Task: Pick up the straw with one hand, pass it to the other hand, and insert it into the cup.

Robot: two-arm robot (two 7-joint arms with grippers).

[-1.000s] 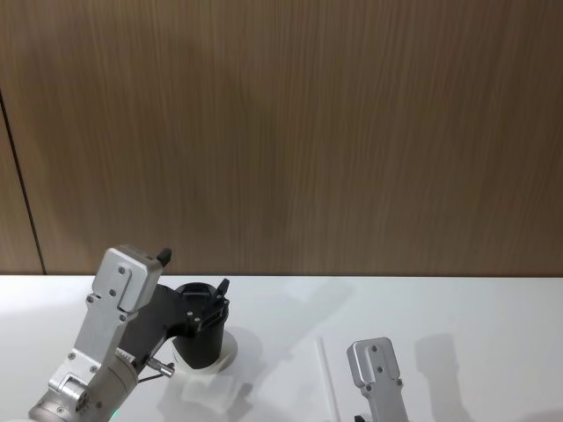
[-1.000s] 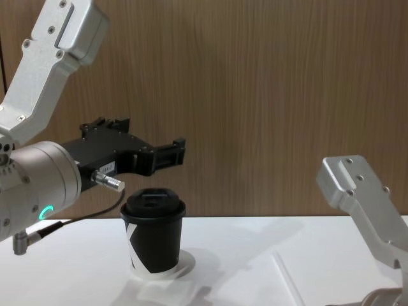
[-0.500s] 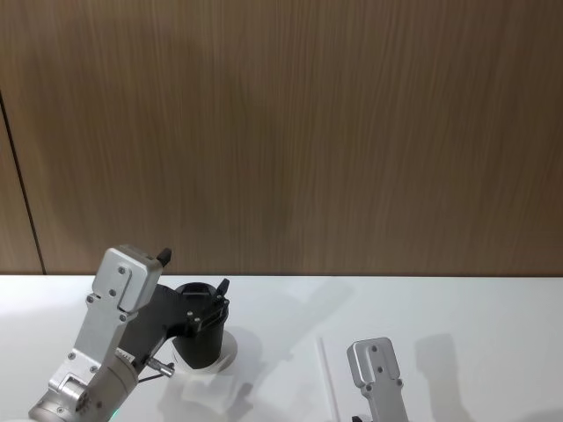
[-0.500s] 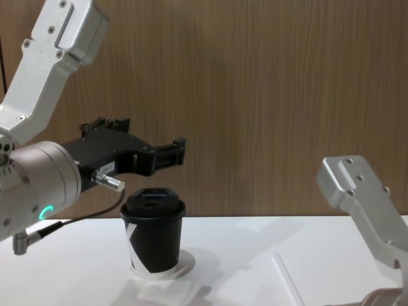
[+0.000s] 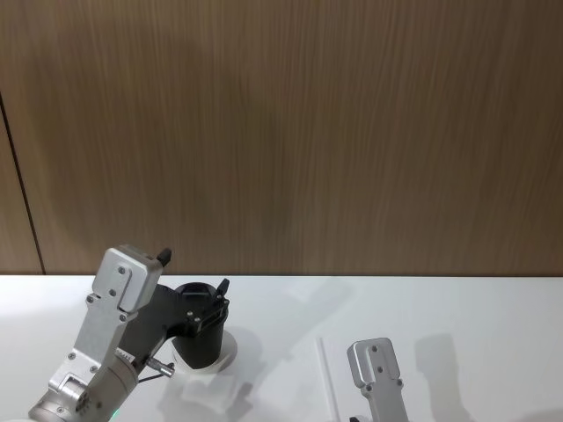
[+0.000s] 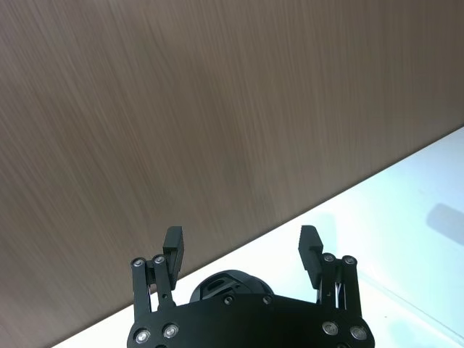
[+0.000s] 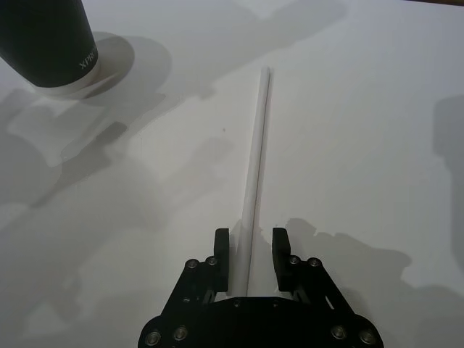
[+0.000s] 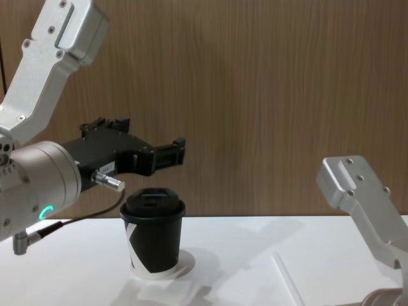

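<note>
Next, the right gripper grabs the straw by its bottom end (image 5: 334, 415), which leaves the straw's long body (image 5: 325, 371) free for the other hand.
The white straw (image 7: 258, 156) lies flat on the white table (image 7: 377, 130), right of the cup; it also shows as the straw (image 5: 325, 374) and the straw (image 8: 285, 279). My right gripper (image 7: 251, 250) is down at the straw's near end, open, one finger on each side and the straw between them with gaps. The black lidded cup (image 8: 153, 239) stands upright on its white base at the left, the same cup (image 5: 201, 338) in the head view. My left gripper (image 6: 242, 246) hovers open and empty above the cup (image 6: 225, 284); from the chest it is the left gripper (image 8: 171, 153).
A wood-panelled wall (image 5: 308, 132) closes off the far edge of the table. The right arm's silver link (image 8: 363, 204) rises at the right of the chest view. Bare tabletop lies between cup and straw.
</note>
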